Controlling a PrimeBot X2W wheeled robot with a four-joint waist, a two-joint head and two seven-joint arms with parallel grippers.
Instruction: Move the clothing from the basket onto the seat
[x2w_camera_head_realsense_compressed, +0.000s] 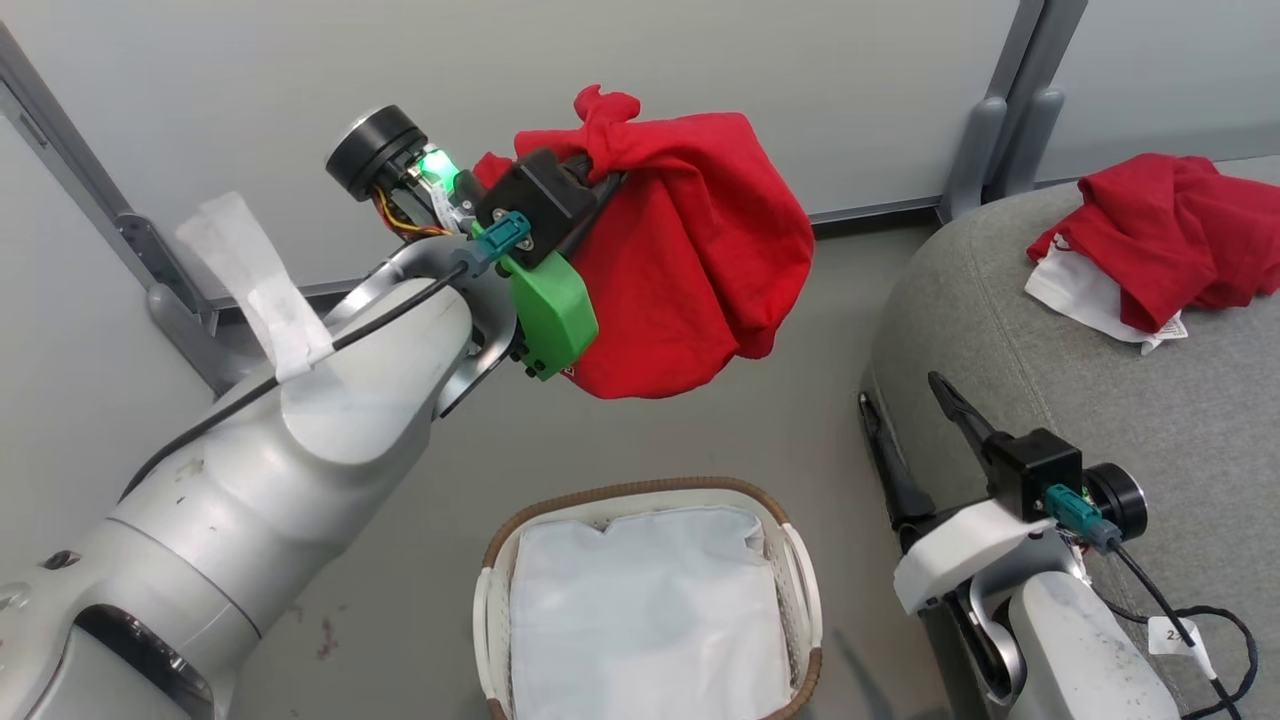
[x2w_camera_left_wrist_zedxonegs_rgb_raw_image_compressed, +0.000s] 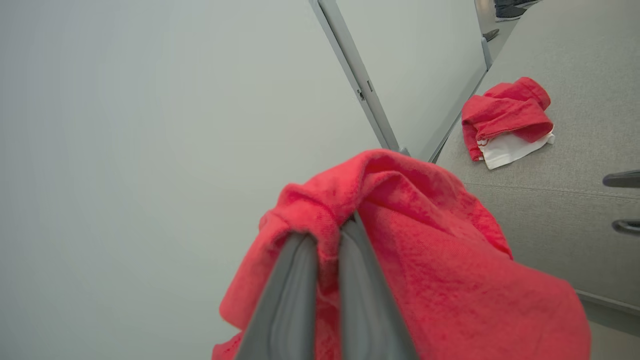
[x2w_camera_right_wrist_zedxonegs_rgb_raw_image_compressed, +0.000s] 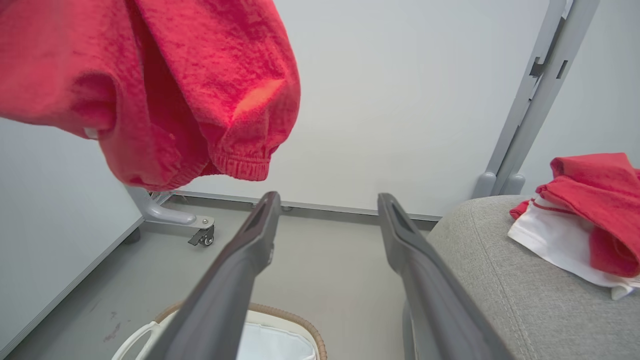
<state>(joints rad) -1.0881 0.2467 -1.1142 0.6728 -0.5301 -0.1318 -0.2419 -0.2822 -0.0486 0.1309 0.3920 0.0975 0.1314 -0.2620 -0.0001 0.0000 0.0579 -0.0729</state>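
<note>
My right gripper is to grab the red garment next by the loose fold near its ribbed cuff (x2w_camera_head_realsense_compressed: 753, 314). It will then bring the garment onto the seat (x2w_camera_head_realsense_compressed: 1050, 350).
A red garment (x2w_camera_head_realsense_compressed: 690, 260) hangs in the air above the floor, bunched at the top where my left gripper (x2w_camera_head_realsense_compressed: 598, 178) is shut on it. In the left wrist view the two fingers (x2w_camera_left_wrist_zedxonegs_rgb_raw_image_compressed: 287, 290) pinch a fold of this clothing (x2w_camera_left_wrist_zedxonegs_rgb_raw_image_compressed: 440, 260). The white basket (x2w_camera_head_realsense_compressed: 800, 580) with a brown rim stands below at the bottom middle, a flat white liner (x2w_camera_head_realsense_compressed: 640, 610) inside. A second red-and-white garment (x2w_camera_head_realsense_compressed: 1160, 240) lies on the grey seat (x2w_camera_head_realsense_compressed: 1050, 350) at the right. My right gripper (x2w_camera_head_realsense_compressed: 905, 405) is open beside the seat's edge, nothing between its fingers (x2w_camera_right_wrist_zedxonegs_rgb_raw_image_compressed: 250, 245).
Pale partition walls (x2w_camera_head_realsense_compressed: 300, 80) on grey posts stand behind the work. One post foot with a caster (x2w_camera_right_wrist_zedxonegs_rgb_raw_image_compressed: 200, 235) rests on the grey floor (x2w_camera_head_realsense_compressed: 700, 430) between basket and wall. A black cable (x2w_camera_head_realsense_compressed: 1200, 630) loops by my right wrist.
</note>
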